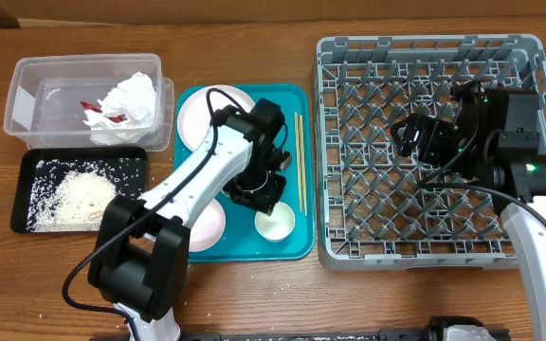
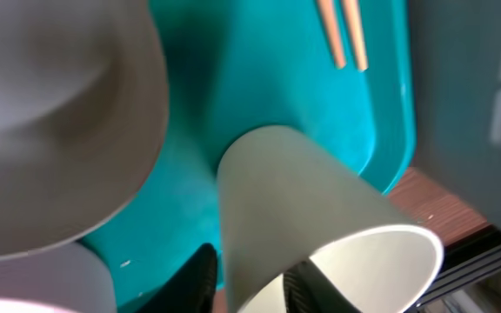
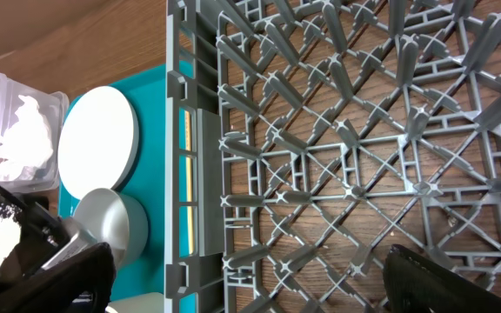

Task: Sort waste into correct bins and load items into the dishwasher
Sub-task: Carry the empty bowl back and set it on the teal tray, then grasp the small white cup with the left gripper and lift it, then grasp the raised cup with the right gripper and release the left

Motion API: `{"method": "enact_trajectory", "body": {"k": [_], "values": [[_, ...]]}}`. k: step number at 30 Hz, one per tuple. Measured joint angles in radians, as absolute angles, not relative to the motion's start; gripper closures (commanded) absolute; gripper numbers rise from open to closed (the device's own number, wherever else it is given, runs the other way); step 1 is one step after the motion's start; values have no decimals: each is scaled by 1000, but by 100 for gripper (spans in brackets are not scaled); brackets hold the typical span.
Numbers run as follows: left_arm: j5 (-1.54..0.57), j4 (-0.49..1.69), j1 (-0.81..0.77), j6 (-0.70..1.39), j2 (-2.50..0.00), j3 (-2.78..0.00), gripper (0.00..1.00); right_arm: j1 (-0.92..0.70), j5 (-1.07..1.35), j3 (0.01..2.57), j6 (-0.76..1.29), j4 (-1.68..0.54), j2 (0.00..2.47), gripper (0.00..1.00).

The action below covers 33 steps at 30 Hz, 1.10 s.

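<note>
I next need to grab the cup around its base end [image 1: 274, 225], opposite the cup's rim, with my right gripper to load it upside down into the dishwasher.
A small white cup [image 1: 275, 224] stands at the front right of the teal tray [image 1: 297, 242]. My left gripper [image 1: 262, 196] is closing on the cup's wall [image 2: 294, 200], one finger inside the rim and one outside. Wooden chopsticks [image 1: 300, 161] lie along the tray's right side and also show in the left wrist view [image 2: 342, 35]. A white plate [image 1: 197, 116] and a pink plate [image 1: 207, 229] lie on the tray. My right gripper [image 1: 410, 134] hangs open and empty over the grey dish rack [image 1: 425, 256]; it also shows in the right wrist view [image 3: 250, 283].
The clear tub [image 1: 27, 95] at the back left holds a crumpled napkin [image 1: 131, 102] and a red wrapper scrap [image 1: 91, 107]. The black tray [image 1: 27, 161] in front of it holds rice [image 1: 79, 194]. A pale bowl [image 2: 59, 113] sits close beside the cup.
</note>
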<state>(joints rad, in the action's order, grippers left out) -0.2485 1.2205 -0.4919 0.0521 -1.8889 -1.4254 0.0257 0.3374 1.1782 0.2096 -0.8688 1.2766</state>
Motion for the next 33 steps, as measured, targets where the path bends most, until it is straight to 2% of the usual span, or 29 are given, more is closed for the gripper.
{"method": "enact_trajectory", "body": {"k": [4, 11, 15, 21, 23, 26, 33], "values": [[-259, 1192, -507, 51, -1889, -1425, 96, 25, 337, 1178, 210, -870, 1277, 0], [-263, 1180, -516, 57, -1889, -1425, 96, 26, 345, 1178, 210, -872, 1277, 0], [-361, 1219, -466, 51, -1889, -1464, 96, 26, 421, 1178, 209, -859, 1277, 0], [-899, 1220, -180, -67, -1889, -1683, 96, 25, 700, 1179, 247, -650, 1279, 0], [-1130, 1187, -91, -87, -1889, -1687, 96, 5, 806, 1180, 297, -504, 1302, 0], [-1353, 1164, -51, -89, -1889, -1687, 96, -52, 895, 1180, 352, -337, 1355, 0], [-1514, 1169, -46, -62, -1889, -1688, 96, -180, 1058, 1185, 462, -38, 1488, 0]]}}
